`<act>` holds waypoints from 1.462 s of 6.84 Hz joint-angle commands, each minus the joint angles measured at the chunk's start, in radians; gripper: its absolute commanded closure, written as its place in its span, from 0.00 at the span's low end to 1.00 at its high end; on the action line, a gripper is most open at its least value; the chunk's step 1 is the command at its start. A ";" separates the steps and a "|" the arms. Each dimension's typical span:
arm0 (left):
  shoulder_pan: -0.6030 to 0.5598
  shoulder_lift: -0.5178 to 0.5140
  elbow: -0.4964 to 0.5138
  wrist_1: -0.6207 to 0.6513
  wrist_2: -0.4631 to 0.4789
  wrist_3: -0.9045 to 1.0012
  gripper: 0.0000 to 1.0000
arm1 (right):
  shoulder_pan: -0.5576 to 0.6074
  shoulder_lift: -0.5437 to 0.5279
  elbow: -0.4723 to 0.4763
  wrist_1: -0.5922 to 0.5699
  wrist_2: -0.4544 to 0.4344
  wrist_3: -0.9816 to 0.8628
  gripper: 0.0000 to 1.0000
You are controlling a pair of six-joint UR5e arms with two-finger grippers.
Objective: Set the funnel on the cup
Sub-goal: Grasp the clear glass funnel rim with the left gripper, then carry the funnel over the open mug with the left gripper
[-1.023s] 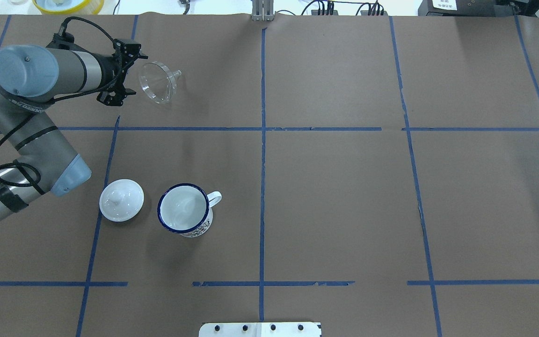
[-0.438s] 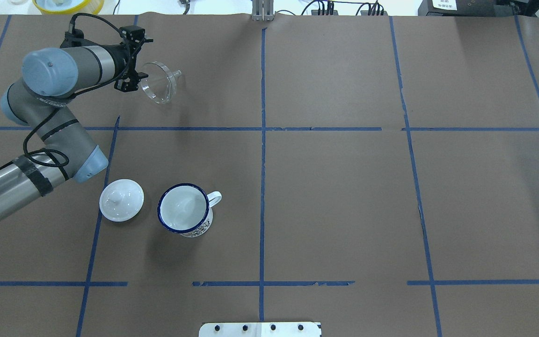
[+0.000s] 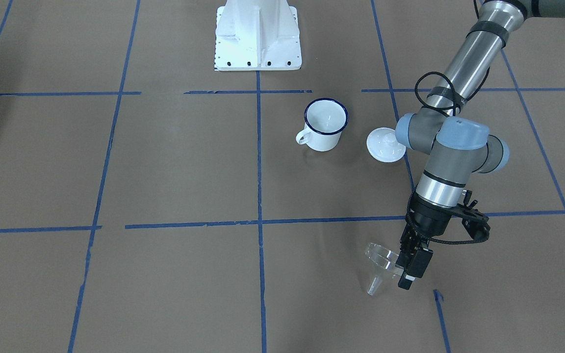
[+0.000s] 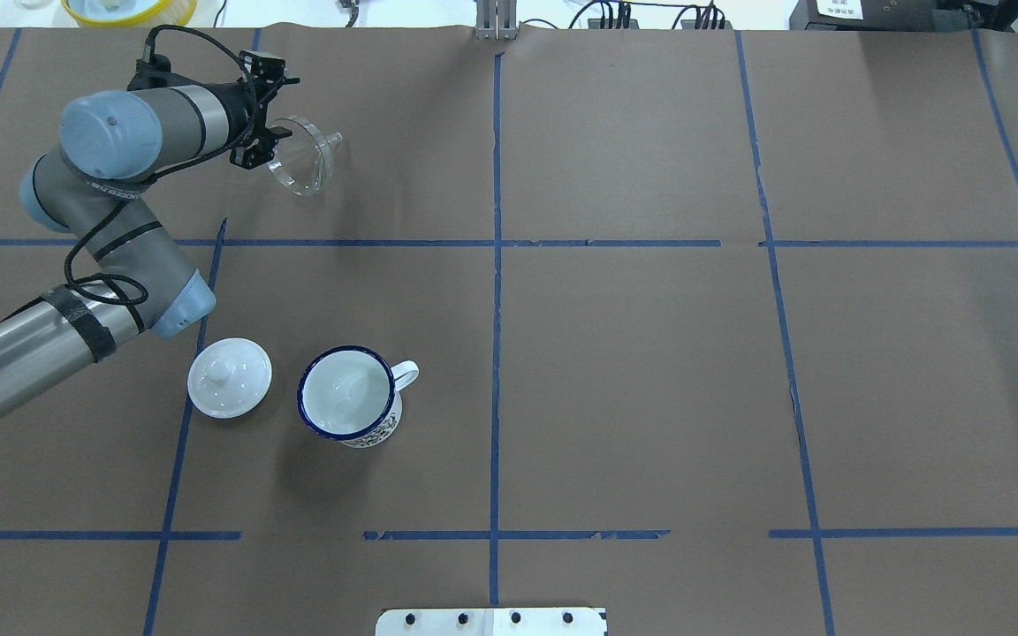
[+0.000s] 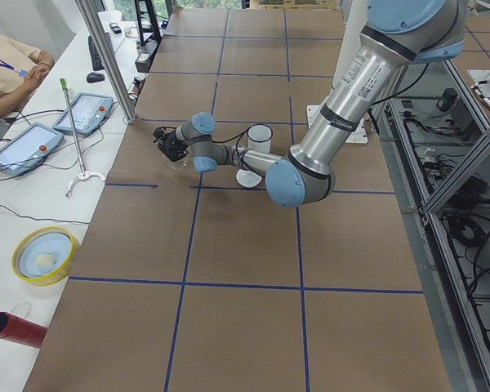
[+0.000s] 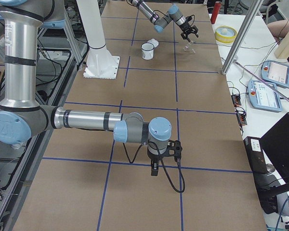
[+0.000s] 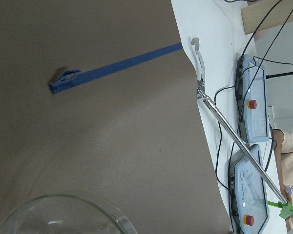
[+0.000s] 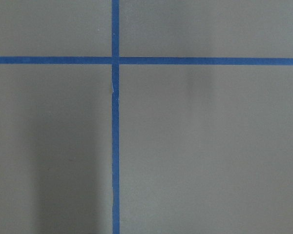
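I should grab the funnel by its wide rim with my left gripper. The clear funnel's spout [image 3: 374, 285] then stays free to go into the white mug.
The clear funnel [image 4: 301, 159] lies on its side at the far left of the table, with its spout pointing toward the middle. It also shows in the front view [image 3: 379, 262], and its rim shows in the left wrist view [image 7: 63, 214]. My left gripper [image 4: 263, 148] is open, low at the funnel's wide rim [image 3: 406, 264]. I cannot tell whether it touches the rim. The white mug with a blue rim [image 4: 348, 393] stands upright and empty, nearer the robot [image 3: 325, 125]. My right gripper [image 6: 154, 166] hangs over bare table, far from both. It is open.
A round white knobbed lid [image 4: 229, 377] lies just left of the mug, close by my left arm's wrist. The robot's white base plate [image 3: 258, 39] is at the near edge. Blue tape lines cross the brown table cover.
My left arm has swung forward and its wrist has turned, bringing the gripper from beside the funnel up to its rim. The funnel, mug and lid have not moved.
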 commanded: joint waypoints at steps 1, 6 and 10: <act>0.002 -0.003 0.003 0.000 0.000 0.006 1.00 | 0.000 0.000 0.000 0.000 0.000 0.000 0.00; -0.040 -0.017 -0.286 0.249 -0.007 -0.011 1.00 | 0.000 0.000 0.000 0.000 0.000 0.000 0.00; 0.044 -0.020 -0.837 1.096 -0.190 0.008 1.00 | 0.000 0.000 0.000 0.000 0.000 0.000 0.00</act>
